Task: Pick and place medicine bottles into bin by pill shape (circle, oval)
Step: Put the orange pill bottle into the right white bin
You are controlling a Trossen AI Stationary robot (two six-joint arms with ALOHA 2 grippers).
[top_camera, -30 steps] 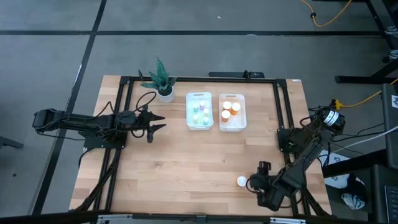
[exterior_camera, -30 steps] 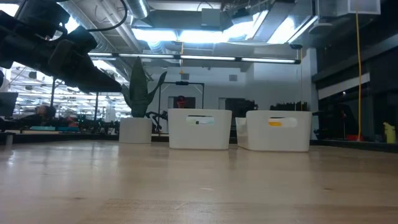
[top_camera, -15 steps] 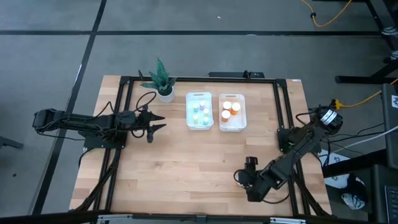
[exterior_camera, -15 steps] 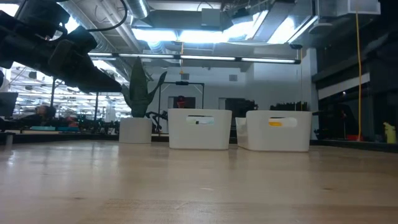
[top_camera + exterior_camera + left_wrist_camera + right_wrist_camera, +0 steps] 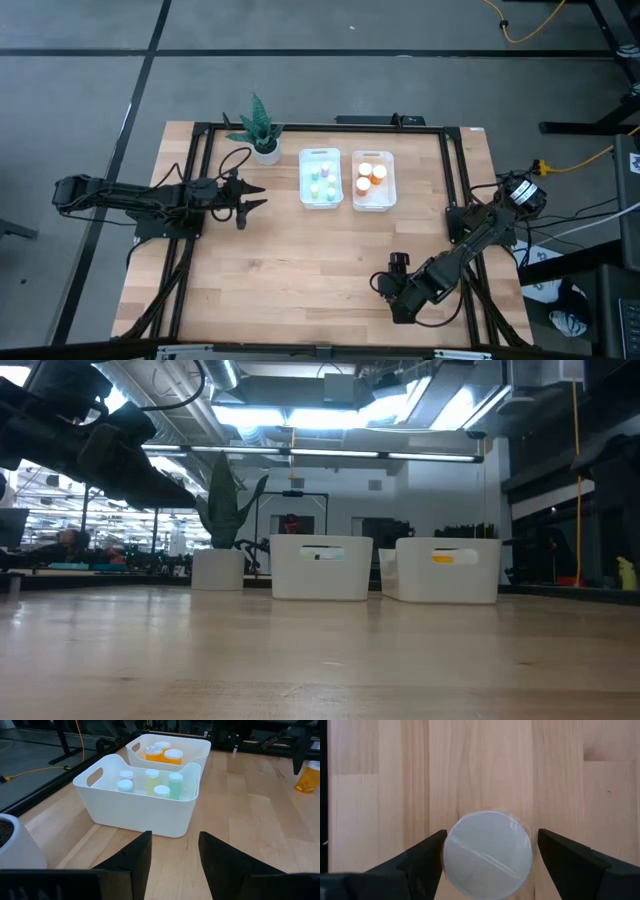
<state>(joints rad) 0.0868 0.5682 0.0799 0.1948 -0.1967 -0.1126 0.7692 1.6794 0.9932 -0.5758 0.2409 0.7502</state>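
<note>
My fingers stand beside the wide white cap (image 5: 488,855) of the bottle, so it is now time for my right gripper to close on the cap.
One amber medicine bottle (image 5: 306,776) with a white cap (image 5: 487,854) stands upright on the wooden table near its front edge. My right gripper (image 5: 490,857) hangs over it, pointing steeply down and open, one finger on each side of the cap; I see no contact. In the high view the right gripper (image 5: 388,287) hides the bottle. Pale green and pink bottles stand in the left white bin (image 5: 321,178). Orange ones stand in the right white bin (image 5: 373,179). My left gripper (image 5: 262,195) waits open and unladen left of the bins.
A potted green plant (image 5: 260,130) stands at the far left of the bins, close to my left gripper. A black frame (image 5: 455,190) runs along the table's edges. Bare wood lies between the bins and the front edge.
My right gripper has moved toward the table's left edge along the front, rolling a little, and now stands over the bottle. The bottle's white cap showed beside it in the high view a second ago and is now covered. The bottle has stayed put.
</note>
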